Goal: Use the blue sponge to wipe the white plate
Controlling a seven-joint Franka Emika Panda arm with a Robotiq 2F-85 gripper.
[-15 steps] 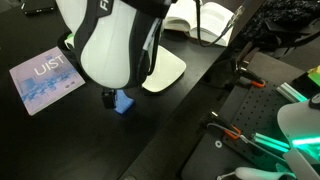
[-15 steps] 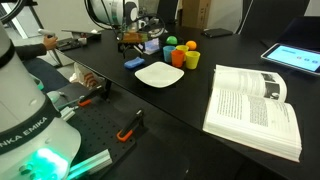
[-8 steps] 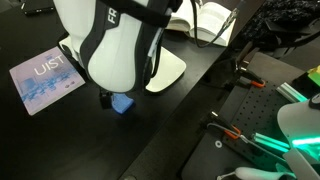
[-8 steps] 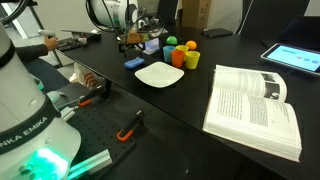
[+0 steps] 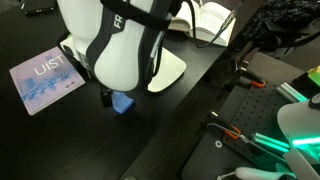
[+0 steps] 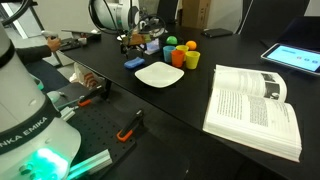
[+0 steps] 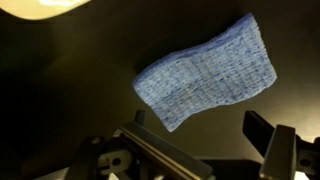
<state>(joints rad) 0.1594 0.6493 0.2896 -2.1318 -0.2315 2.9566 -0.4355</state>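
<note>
I should grab the blue sponge [image 7: 205, 75] by one short end next with my gripper. The rest of its flat body then stays free to wipe the white plate.
The blue sponge [image 7: 205, 75] lies flat on the black table, also seen in both exterior views [image 5: 123, 103] [image 6: 134, 63]. The white plate [image 6: 160, 74] sits on the table just beside it, and the arm partly hides it in an exterior view [image 5: 172, 70]. Its corner shows at the top left of the wrist view [image 7: 45, 8]. My gripper [image 7: 200, 132] is open and empty, hovering above the sponge. Its fingers are apart and not touching the sponge. In an exterior view the gripper [image 6: 133, 47] hangs over the sponge.
A pale blue booklet [image 5: 45, 80] lies near the sponge. Cups [image 6: 177, 57] and small colourful objects stand behind the plate. An open book [image 6: 255, 105] lies further along, with a tablet [image 6: 295, 57] beyond it. The table edge and mounting clamps [image 6: 128, 128] lie close to the robot base.
The arm has shifted slightly above the sponge. The sponge and the plate have not moved, and the gripper stays open.
</note>
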